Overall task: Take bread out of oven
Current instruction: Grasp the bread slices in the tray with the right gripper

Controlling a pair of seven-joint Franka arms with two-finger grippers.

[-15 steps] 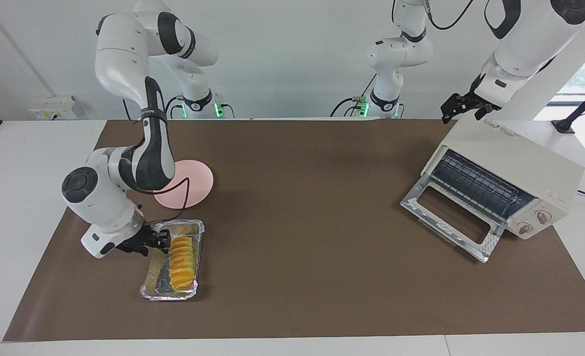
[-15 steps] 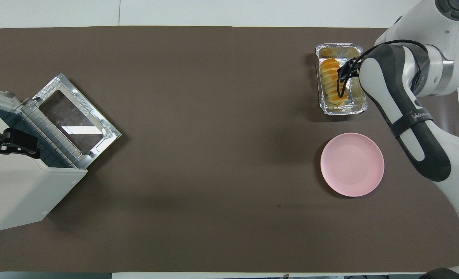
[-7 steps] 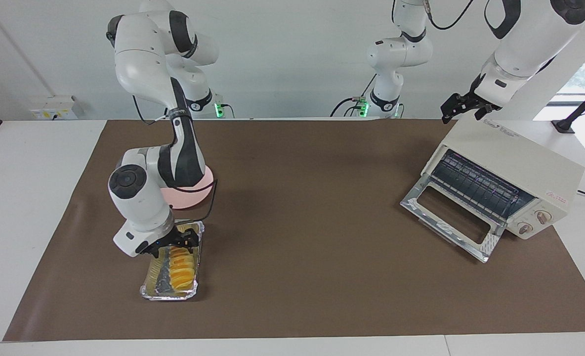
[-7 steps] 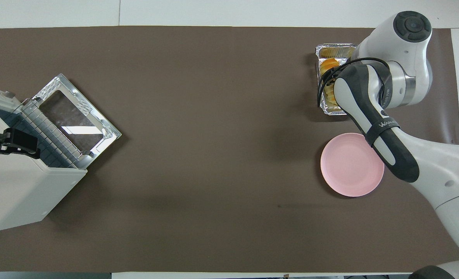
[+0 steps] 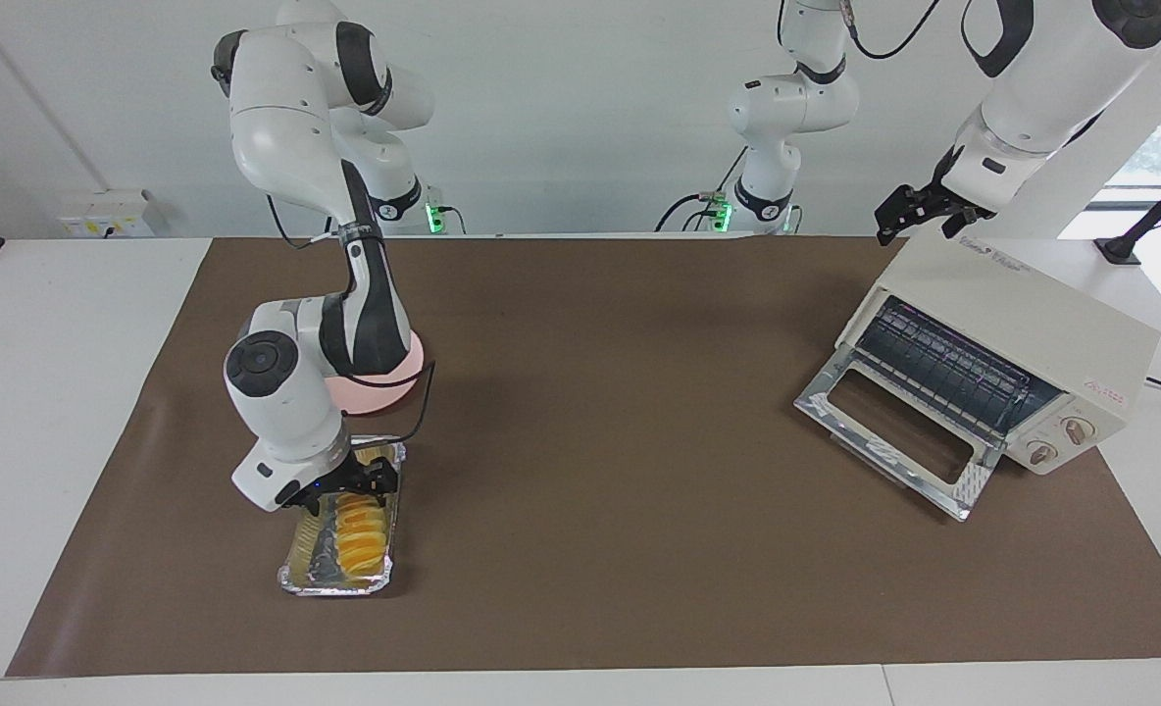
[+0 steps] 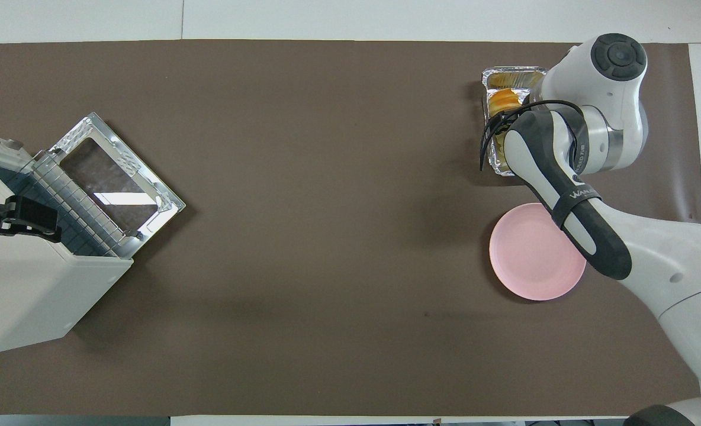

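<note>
My right gripper should grab the middle of the bread next. Then it can take the bread out onto the pink plate.
The bread, a golden-yellow ridged loaf, lies in a silver foil tray on the brown mat at the right arm's end of the table. My right gripper is open and points down, low over the end of the loaf nearer to the robots. In the overhead view the right arm covers most of the tray, and only part of the bread shows. The cream-white oven stands at the left arm's end with its door dropped open and its rack bare. My left gripper waits over the oven's top.
A pink plate lies on the mat beside the tray, nearer to the robots, and shows in the overhead view. The brown mat covers the table between the tray and the oven.
My right gripper has come down lower over the bread. The bread, the tray, the oven and the left arm have not moved.
</note>
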